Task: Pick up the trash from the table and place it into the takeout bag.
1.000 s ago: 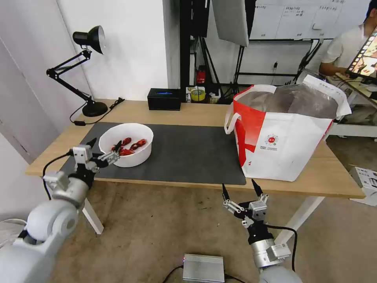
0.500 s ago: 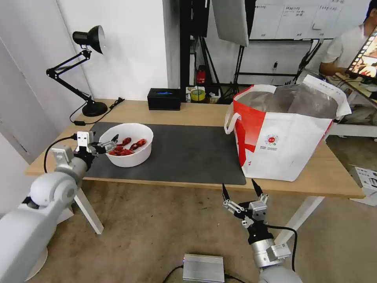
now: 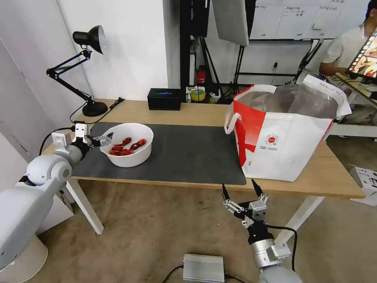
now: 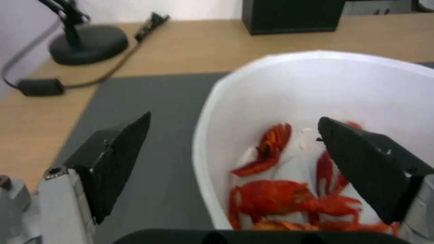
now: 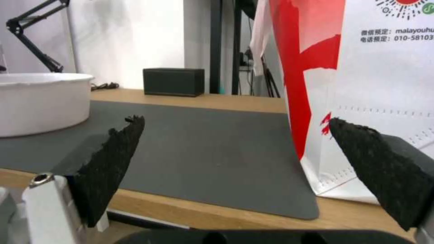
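The bowl is far wider than my open fingers, so I should next grab the thin side at the bowl's rim with my left gripper to pick the bowl up.
The trash in view is a white bowl (image 3: 127,155) of red shells (image 3: 125,147) on the left half of the table's (image 3: 196,112) dark grey mat (image 3: 188,153). My left gripper (image 3: 107,137) is open at the bowl's left rim. In the left wrist view the left gripper (image 4: 235,145) straddles the bowl's (image 4: 316,88) wall, one finger over the mat (image 4: 149,101) and the other above the shells (image 4: 280,200). The takeout bag (image 3: 282,133) stands open at the table's right end. My right gripper (image 3: 239,186) hangs open below the table's front edge, holding nothing.
A black desk lamp (image 3: 88,70) with its cable stands at the back left corner. A black box (image 3: 164,98) sits at the back edge. A silver box (image 3: 203,268) lies on the floor by my base. The mat between bowl and bag is bare.
My left gripper has moved toward the back along the bowl's left rim, staying open. The right arm, bowl and bag have not moved.
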